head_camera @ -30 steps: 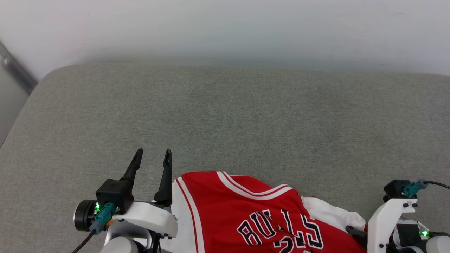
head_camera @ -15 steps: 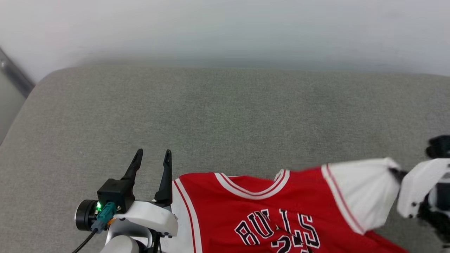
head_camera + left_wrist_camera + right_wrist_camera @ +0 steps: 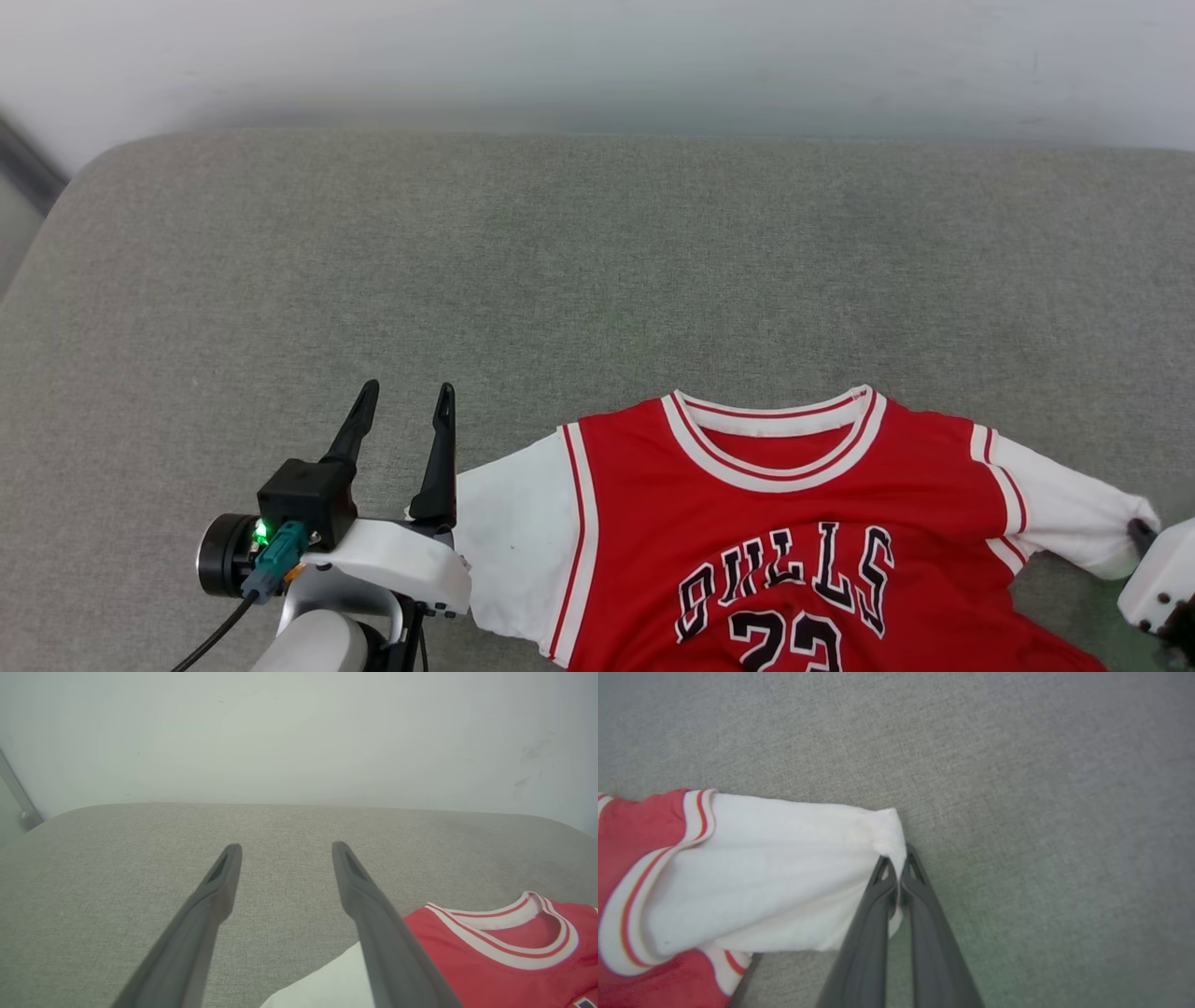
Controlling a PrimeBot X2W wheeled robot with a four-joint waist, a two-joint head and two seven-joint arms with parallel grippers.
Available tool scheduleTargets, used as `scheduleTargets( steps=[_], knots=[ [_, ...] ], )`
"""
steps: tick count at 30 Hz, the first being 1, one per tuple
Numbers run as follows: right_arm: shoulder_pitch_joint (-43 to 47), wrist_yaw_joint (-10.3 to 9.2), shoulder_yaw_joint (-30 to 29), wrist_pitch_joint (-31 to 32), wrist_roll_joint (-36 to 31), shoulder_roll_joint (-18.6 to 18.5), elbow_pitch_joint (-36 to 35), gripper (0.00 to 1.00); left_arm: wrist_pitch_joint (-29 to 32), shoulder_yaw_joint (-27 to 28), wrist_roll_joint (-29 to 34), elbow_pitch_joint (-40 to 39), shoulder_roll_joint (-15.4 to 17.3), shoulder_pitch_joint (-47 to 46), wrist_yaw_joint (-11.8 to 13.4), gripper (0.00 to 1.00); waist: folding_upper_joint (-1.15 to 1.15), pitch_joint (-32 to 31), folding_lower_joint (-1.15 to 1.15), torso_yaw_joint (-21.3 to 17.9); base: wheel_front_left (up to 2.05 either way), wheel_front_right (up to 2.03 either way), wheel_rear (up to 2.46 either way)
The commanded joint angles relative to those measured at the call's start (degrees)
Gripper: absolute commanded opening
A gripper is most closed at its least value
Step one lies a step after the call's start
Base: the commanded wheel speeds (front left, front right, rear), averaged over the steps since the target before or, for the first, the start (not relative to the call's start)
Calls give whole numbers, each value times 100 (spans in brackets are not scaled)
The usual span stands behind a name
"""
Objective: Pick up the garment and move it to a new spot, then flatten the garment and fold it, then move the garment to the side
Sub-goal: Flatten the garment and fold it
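Observation:
The red chest [image 3: 773,526] still has a fold running through its lettering, so the left gripper next needs to grab the garment by the outer corner of its white sleeve [image 3: 467,486], which is a free edge.
The garment [image 3: 784,523], a red jersey with white short sleeves and black-and-white chest lettering, lies chest-up and spread wide on the grey cushion, collar [image 3: 775,439] pointing away from me. My right gripper [image 3: 896,861] is shut on the cuff of the white sleeve [image 3: 784,868], pulling it out to the right; in the head view its white housing shows at the right edge by that sleeve [image 3: 1074,513]. My left gripper [image 3: 403,399] is open with nothing between its fingers, just left of the other white sleeve [image 3: 509,541]. In the left wrist view the garment [image 3: 504,952] lies beside the right finger.
The grey fabric cushion [image 3: 560,261] stretches far beyond the jersey, with a rounded far-left corner. A pale wall [image 3: 597,56] rises behind it. A dark metal strip [image 3: 23,163] runs down at the far left.
My right gripper, shut on the sleeve, swung out to the right, unfurling the crumpled jersey so it lies spread with its collar away from me. The head camera tilted. My left gripper stayed.

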Motion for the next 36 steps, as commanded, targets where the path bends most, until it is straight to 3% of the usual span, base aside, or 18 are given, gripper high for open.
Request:
scheduleTargets(
  steps=[1,2,8,13,16,21,28,32,36],
  knots=[
    [29,-2,-9,-115,11,39,93,59,-17,1,11,13,-6,-64,-18,100,0,0,0,-8,0,0,0],
    [35,-2,-27,-241,-16,64,240,100,-19,-4,3,28,-8,-61,-18,100,0,-8,0,-16,0,0,0],
    [-54,-2,131,-1490,-58,12,463,100,10,-12,-54,144,26,15,-27,100,0,-215,0,-75,0,0,0],
    [158,-2,510,-2587,-299,-137,128,100,45,24,-117,200,86,180,28,100,0,-546,0,-146,0,0,0],
    [300,-2,760,-2916,-364,-118,-216,100,97,52,-152,206,143,311,79,100,0,-767,0,-203,0,0,0],
    [625,-3,1282,-2941,-481,40,-1095,100,260,126,-246,193,302,534,192,100,0,-988,0,-337,0,0,0],
    [1327,-2,1683,-2642,-584,334,-2464,100,786,153,-515,194,461,686,155,100,0,-1105,0,-450,0,0,0],
    [1774,-2,1812,-2433,-639,537,-3090,100,1354,105,-751,206,567,505,29,100,0,-1094,0,-493,0,0,0],
    [2091,-3,1929,-2284,-628,676,-3497,100,2370,-46,-1057,226,780,227,-212,100,0,-1041,0,-607,0,0,0]
  ],
)
